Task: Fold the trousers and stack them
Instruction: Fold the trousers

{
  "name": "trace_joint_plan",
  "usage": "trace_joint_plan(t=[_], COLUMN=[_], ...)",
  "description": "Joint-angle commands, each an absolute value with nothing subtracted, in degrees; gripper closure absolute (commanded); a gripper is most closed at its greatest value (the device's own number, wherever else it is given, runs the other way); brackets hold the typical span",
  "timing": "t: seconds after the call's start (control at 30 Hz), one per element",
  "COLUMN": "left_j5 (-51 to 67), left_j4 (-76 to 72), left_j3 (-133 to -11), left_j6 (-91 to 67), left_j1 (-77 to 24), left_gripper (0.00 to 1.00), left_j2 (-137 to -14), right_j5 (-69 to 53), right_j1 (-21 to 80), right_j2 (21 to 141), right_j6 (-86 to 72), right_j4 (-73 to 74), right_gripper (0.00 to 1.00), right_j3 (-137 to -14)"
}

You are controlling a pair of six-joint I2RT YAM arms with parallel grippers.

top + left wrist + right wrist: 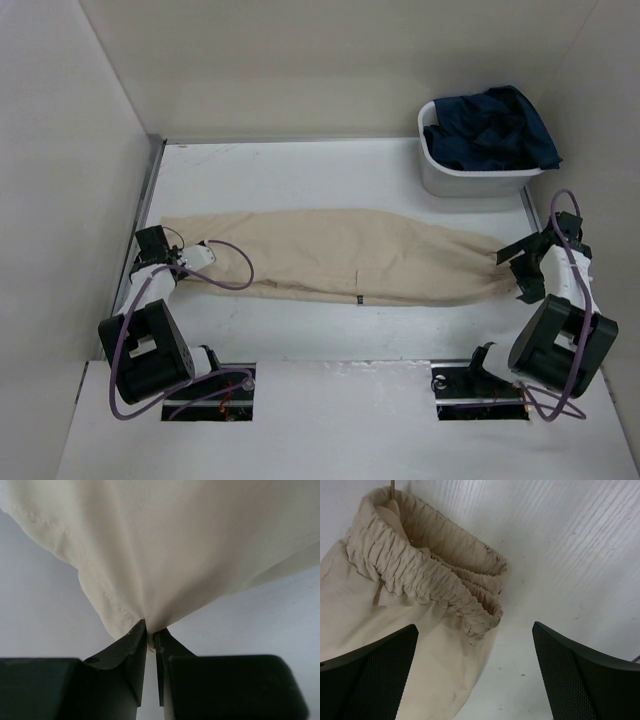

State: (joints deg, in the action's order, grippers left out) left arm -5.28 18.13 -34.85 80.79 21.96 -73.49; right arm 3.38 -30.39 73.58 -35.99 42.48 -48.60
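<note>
The right gripper grabs the beige trousers by the near corner of the elastic waistband next, to fold the waist end over the legs.
The beige trousers lie stretched flat across the table, legs to the left and waistband to the right, with a small dark tag on the near seam. My left gripper is at the leg end. In the left wrist view its jaws stand almost together, with a fold of the cloth pinched between the tips. My right gripper stands wide open just off the waist end. In the right wrist view the elastic waistband lies ahead of the gripper, free of both fingers.
A white bin holding dark blue clothes stands at the back right, just beyond the right arm. White walls close in the table at the left, back and right.
</note>
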Motion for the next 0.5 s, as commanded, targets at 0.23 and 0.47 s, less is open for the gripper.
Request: trace_joint_plan(t=[0.23, 0.47], left_j5=[-5.36, -5.62], left_j4=[16.70, 17.58], left_j3=[-34.28, -36.21], left_j6=[81.65, 81.83], left_j1=[23.07, 24.83], left_gripper=[0.87, 0.88], left_j2=[-73.03, -74.18], right_j5=[3.08, 7.12], right_j1=[-27.56, -27.29], right_j2=[80.50, 81.82], right_j6=[-46.14, -44.13], right_j4=[37.10, 34.28], right_gripper=[0.02, 0.45], right_j3=[-46.32, -48.60])
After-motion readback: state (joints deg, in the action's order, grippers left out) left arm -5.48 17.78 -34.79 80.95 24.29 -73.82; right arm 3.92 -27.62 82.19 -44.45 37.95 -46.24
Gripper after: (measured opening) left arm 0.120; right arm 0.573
